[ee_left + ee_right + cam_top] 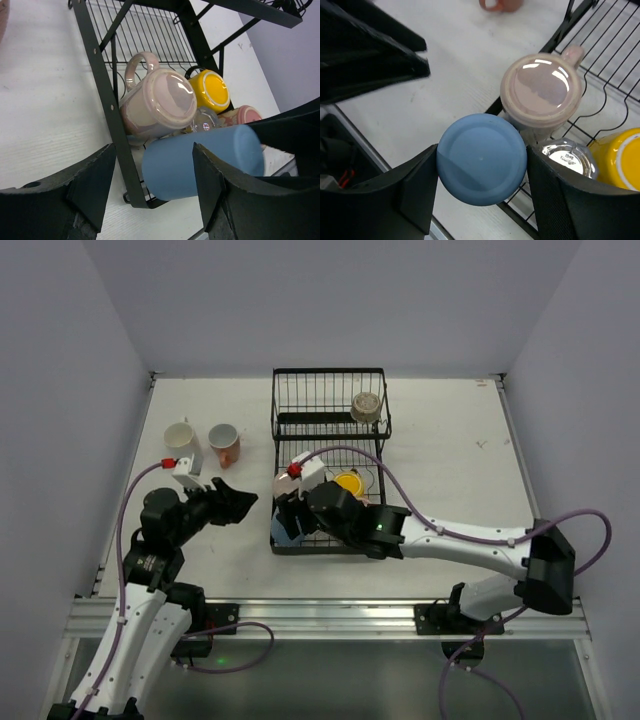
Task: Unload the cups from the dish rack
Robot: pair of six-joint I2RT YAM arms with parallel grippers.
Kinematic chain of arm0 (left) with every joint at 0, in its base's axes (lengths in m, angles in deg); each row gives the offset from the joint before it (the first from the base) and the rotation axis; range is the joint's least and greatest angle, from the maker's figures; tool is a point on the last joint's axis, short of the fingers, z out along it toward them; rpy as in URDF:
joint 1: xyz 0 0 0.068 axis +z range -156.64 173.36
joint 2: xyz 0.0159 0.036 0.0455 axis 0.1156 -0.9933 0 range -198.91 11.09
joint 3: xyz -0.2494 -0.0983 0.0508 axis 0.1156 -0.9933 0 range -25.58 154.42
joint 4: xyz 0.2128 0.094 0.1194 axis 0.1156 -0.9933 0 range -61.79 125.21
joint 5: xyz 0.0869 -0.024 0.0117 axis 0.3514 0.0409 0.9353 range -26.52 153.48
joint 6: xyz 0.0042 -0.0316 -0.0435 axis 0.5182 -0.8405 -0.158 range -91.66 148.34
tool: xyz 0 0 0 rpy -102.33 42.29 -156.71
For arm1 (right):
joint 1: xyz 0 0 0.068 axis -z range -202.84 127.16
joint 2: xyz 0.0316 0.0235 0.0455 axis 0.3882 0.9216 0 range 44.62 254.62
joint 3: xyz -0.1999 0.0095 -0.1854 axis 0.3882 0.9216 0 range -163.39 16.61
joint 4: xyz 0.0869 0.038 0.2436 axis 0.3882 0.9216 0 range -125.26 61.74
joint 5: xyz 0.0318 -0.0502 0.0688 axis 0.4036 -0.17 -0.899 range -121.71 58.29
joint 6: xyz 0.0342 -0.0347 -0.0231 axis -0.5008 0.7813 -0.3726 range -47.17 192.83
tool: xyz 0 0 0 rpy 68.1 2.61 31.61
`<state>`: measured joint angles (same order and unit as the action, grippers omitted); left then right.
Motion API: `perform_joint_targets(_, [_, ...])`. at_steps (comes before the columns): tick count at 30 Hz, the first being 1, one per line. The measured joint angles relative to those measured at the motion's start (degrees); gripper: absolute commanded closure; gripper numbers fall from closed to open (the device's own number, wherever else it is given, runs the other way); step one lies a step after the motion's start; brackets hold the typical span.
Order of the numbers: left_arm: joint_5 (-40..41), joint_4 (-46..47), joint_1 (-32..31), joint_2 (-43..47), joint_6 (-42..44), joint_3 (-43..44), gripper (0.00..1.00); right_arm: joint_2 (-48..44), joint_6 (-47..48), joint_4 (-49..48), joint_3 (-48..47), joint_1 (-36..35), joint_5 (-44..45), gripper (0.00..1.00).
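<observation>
The left gripper grabs the blue cup's rim (pixel 281 534) (pixel 152 170) next, opposite the end of the cup my right gripper holds, to set the cup upright.
The black wire dish rack (pixel 376 433) stands mid-table. My right gripper (pixel 292 512) reaches over its front left corner and is shut on a blue cup (pixel 481 159), held bottom-up to the right wrist camera. The blue cup (pixel 200 160) lies sideways in the left wrist view. A pale pink mug (pixel 542 95), a clear glass (pixel 568 157) and a yellow cup (pixel 625 160) sit in the lower tier. A grey-beige cup (pixel 367 405) stands on the upper shelf. My left gripper (pixel 235 502) is open and empty, just left of the rack.
A white cup (pixel 181 438) and a salmon-pink cup (pixel 225 444) stand on the table at the far left. A pinkish-red cup (pixel 245 114) lies to the right of the blue one in the rack. The rack's side bar (pixel 107 100) is close before my left fingers.
</observation>
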<state>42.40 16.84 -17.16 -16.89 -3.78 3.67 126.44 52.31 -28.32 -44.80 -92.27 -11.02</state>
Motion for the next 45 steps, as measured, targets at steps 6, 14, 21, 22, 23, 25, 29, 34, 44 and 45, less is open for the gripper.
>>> perform_joint_targets(6, [-6.1,2.54,0.0,-0.09,-2.73,0.04,0.34,-12.37,-1.75,-3.43,1.14,-0.04,0.83,0.71])
perform_joint_targets(14, [-17.35,11.87,0.02,-0.44,-11.43,0.2,0.27,-22.8,-4.39,-8.28,4.33,1.53,0.17,0.75])
perform_joint_targets(21, [-24.48,24.48,0.0,0.85,-22.47,-2.56,0.03,-25.97,-9.84,-11.74,8.07,6.25,-4.37,0.75])
perform_joint_targets(22, [-24.96,25.81,0.0,1.22,-23.76,-3.19,0.02,-26.01,-10.49,-12.17,8.17,6.45,-5.18,0.75])
perform_joint_targets(23, [-25.46,27.43,0.0,1.75,-25.51,-3.96,0.02,-26.01,-11.1,-12.55,8.2,6.45,-5.57,0.75])
perform_joint_targets(25, [-26.36,30.1,0.0,2.69,-28.5,-5.11,0.01,-26.05,-12.37,-13.57,8.5,6.49,-6.78,0.75])
perform_joint_targets(29, [-28.0,34.25,0.0,3.43,-32.79,-5.66,0.05,-26.08,-14.84,-16.09,9.49,6.82,-8.37,0.75])
perform_joint_targets(34, [-29.75,39.28,-0.04,3.65,-37.33,-5.73,0.24,-25.0,-17.75,-19.96,10.01,7.15,-9.16,0.74])
perform_joint_targets(44, [-28.63,45.13,-0.15,3.43,-40.72,-6.03,0.95,-17.14,-26.95,-31.98,10.47,7.91,-14.51,0.53])
perform_joint_targets(45, [-28.35,45.88,-0.31,3.72,-40.37,-5.31,1.0,-16.92,-28.33,-32.68,10.95,8.33,-14.53,0.43])
